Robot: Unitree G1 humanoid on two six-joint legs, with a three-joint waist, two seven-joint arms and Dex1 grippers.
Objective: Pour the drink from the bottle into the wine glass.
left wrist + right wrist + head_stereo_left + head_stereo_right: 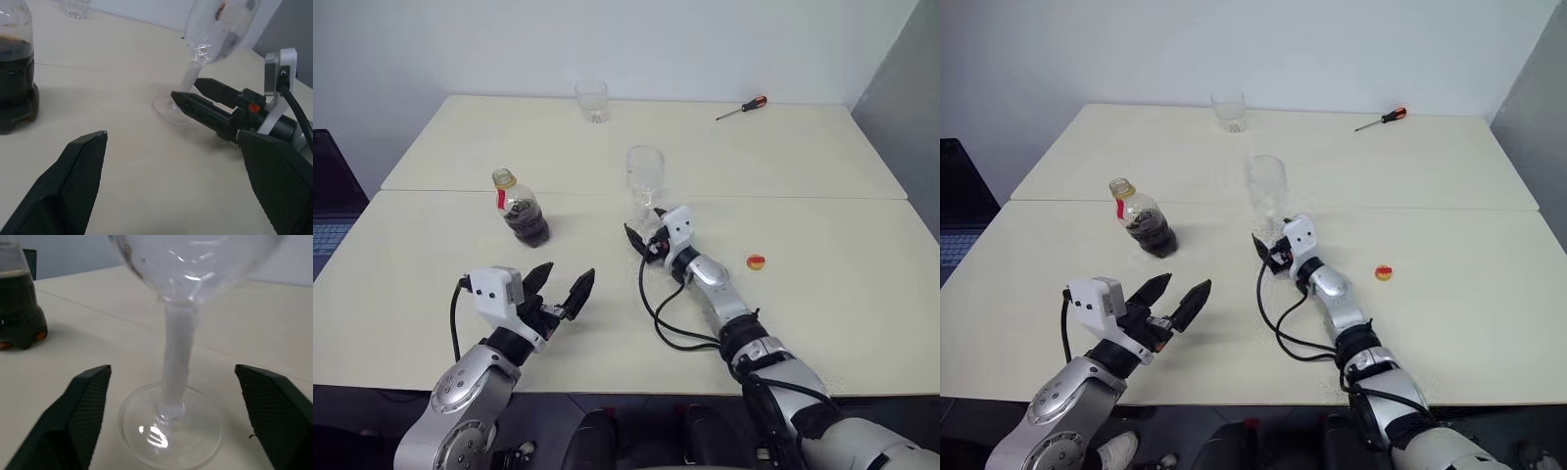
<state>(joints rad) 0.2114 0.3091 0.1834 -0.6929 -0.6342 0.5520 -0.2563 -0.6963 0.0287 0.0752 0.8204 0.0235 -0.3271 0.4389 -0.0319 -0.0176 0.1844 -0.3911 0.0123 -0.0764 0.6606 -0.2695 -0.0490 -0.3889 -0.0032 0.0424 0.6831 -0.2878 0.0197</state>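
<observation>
The left gripper grabs the uncapped bottle around its lower body next, to lift it and pour the drink into the empty wine glass. The bottle stands with the dark drink (526, 224) low inside.
The wine glass (646, 172) stands upright and empty at the table's middle. In the right wrist view its thin stem (175, 357) rises between the fingers of my right gripper (642, 236), which is open with both fingers clear of the glass at the level of the stem. To its left stands the bottle (519, 204), uncapped, with a red neck label and the dark drink (526, 224) filling its lower part. My left gripper (570, 272) hovers open and empty nearer the table's front edge, in front of the bottle.
A small yellow cap (756, 261) lies on the table right of my right arm. A short clear tumbler (592, 100) and a red-handled screwdriver (742, 108) sit at the far edge. A laptop (328, 201) lies beyond the table's left side.
</observation>
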